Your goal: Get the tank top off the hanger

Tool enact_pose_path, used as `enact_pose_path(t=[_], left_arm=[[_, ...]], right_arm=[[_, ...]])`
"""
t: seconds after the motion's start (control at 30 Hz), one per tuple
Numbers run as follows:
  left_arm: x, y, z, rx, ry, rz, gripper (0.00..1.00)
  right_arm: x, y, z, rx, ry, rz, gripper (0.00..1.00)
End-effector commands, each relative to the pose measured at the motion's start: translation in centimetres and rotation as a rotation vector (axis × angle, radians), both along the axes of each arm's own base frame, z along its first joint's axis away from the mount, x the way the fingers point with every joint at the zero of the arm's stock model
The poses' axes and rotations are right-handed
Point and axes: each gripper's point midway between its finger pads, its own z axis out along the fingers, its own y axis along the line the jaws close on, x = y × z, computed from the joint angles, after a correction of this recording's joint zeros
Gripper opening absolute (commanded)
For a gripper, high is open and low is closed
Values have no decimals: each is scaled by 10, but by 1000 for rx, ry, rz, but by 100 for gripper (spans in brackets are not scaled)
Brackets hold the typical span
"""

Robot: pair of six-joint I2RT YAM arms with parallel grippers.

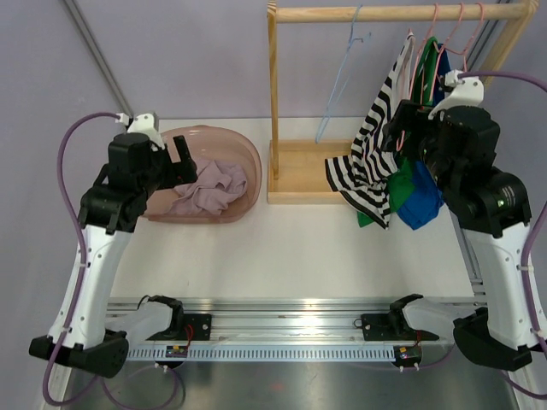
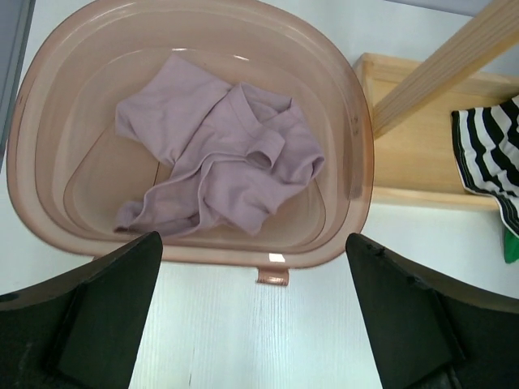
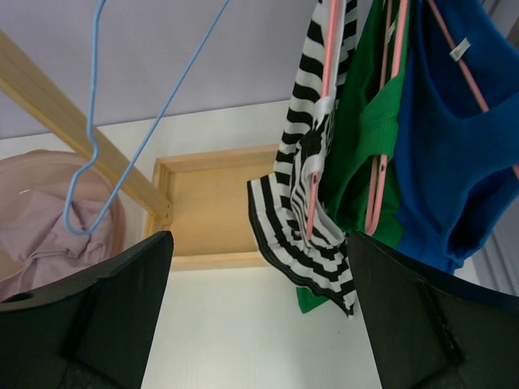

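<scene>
My right gripper grabs the pink hanger's near arm (image 1: 420,55) (image 3: 329,47) beside the hanger's hook next, to remove the striped tank top, since the fabric stays free.
A black-and-white striped tank top (image 1: 369,171) hangs on a pink hanger (image 3: 324,97) from the wooden rack's rail (image 1: 402,12), with its lower part bunched toward the rack base. It also shows in the right wrist view (image 3: 300,219). A green top (image 3: 365,121) and a blue top (image 3: 454,138) hang right of it on pink hangers. My right gripper (image 1: 402,128) is open and empty, close beside these clothes; in its wrist view (image 3: 259,324) the striped hem hangs between the fingers' line of sight. My left gripper (image 1: 188,164) is open and empty over the pink basin's near rim (image 2: 357,162).
A lilac garment (image 2: 227,162) lies crumpled in the pink basin (image 1: 248,154). An empty blue wire hanger (image 1: 338,85) hangs on the rail's left part. The rack's wooden base (image 1: 303,171) and upright post (image 1: 273,94) stand mid-table. A metal rail (image 1: 282,329) runs along the near edge.
</scene>
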Motion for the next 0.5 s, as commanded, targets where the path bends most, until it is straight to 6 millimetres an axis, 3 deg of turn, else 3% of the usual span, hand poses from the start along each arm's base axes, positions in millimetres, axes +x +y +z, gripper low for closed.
enact_pose_path(t=[0.0, 0.07, 0.1, 0.17, 0.2, 0.27, 0.47], left_arm=[[-22, -5, -20, -14, -2, -55, 99], [-39, -4, -26, -33, -27, -67, 99], [-44, -6, -49, -40, 12, -75, 99], [-56, -7, -56, -59, -11, -85, 99], [-58, -8, -74, -62, 11, -90, 99], [-61, -7, -77, -73, -19, -89, 99], [-67, -11, -103, -79, 21, -110, 99]], right_arm=[[17, -24, 17, -87, -32, -137, 95], [23, -27, 26, -108, -54, -160, 93], [32, -27, 24, -122, -47, -174, 91], [41, -27, 30, -135, -64, -174, 86], [50, -25, 33, -140, -66, -178, 83], [61, -29, 33, -149, -55, -182, 78], [104, -37, 24, -125, -8, -159, 77]])
